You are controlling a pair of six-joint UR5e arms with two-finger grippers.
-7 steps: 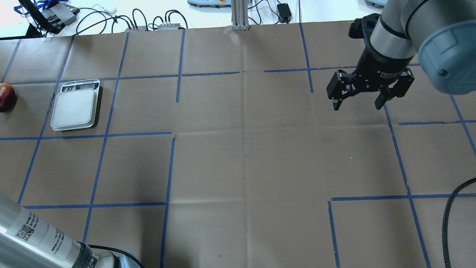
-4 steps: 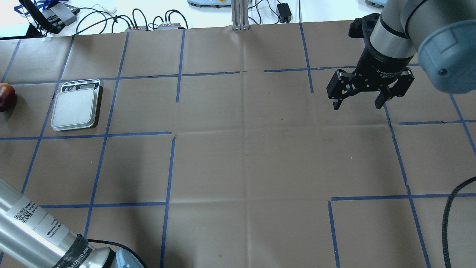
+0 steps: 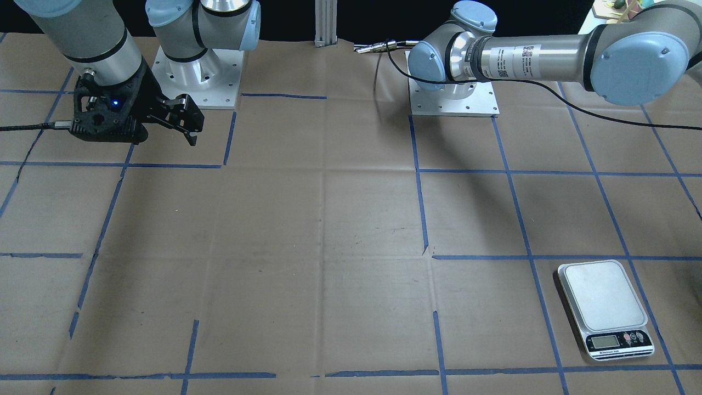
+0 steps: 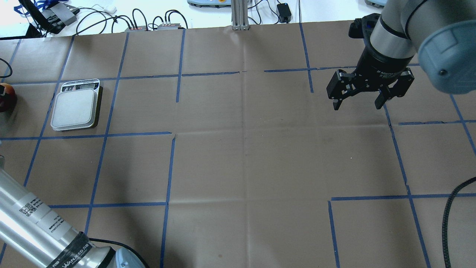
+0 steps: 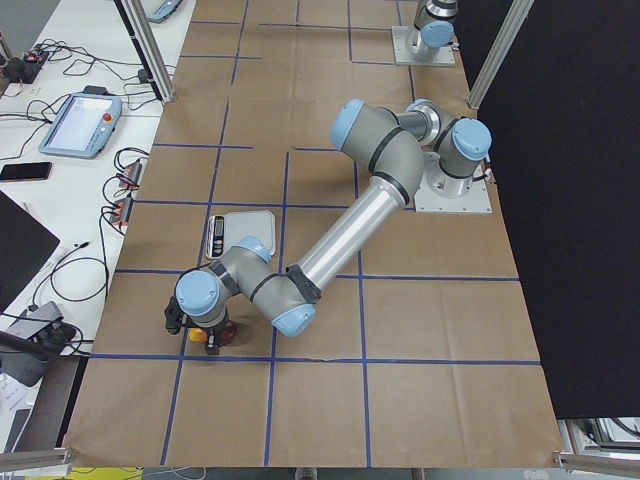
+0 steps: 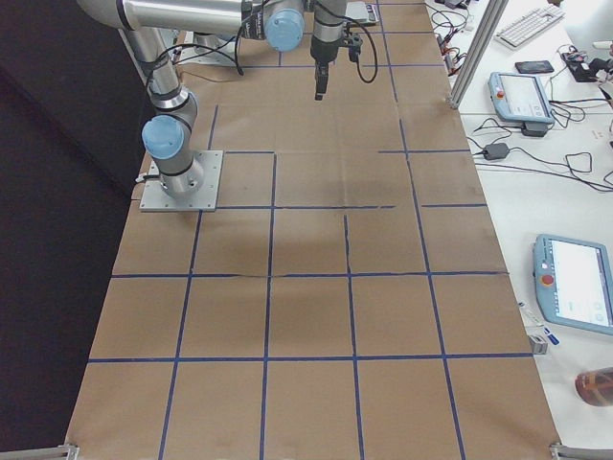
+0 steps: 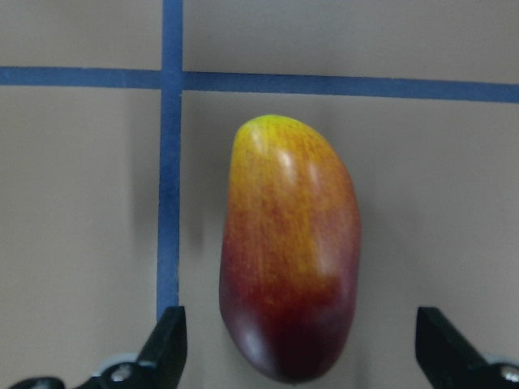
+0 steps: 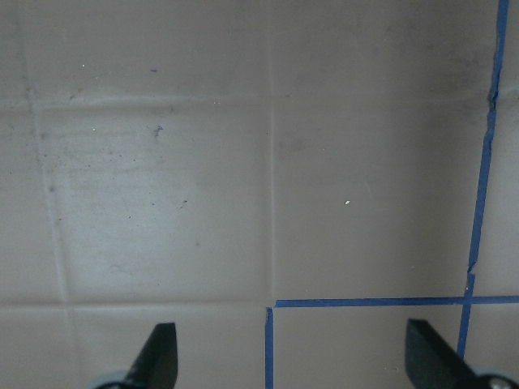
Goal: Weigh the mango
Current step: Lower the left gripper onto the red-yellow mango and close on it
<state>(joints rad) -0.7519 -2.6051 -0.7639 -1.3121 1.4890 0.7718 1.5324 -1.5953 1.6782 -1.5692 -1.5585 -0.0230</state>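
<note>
My left gripper should grab the mango (image 7: 287, 328) around its middle next, to weigh the mango on the scale's platform.
The mango (image 7: 290, 251) lies on the brown paper, yellow end away from the wrist camera, dark red end near it. My left gripper (image 7: 302, 344) is open above it, one finger on each side of the red end, not touching. In the overhead view the mango (image 4: 5, 98) shows at the far left edge. In the exterior left view my left gripper (image 5: 200, 325) hangs over it. The scale (image 4: 74, 108) stands just right of the mango, its platform bare. My right gripper (image 4: 357, 105) is open and empty above the table's far right.
The scale also shows in the front view (image 3: 602, 299). My left arm's forearm (image 4: 33, 223) crosses the near left corner. Cables and boxes (image 4: 148, 22) lie beyond the table's far edge. Blue tape lines grid the paper.
My left arm's forearm has swung further up into the lower left of the overhead view, and a cable now shows at the left edge above the mango. The right arm has not moved.
</note>
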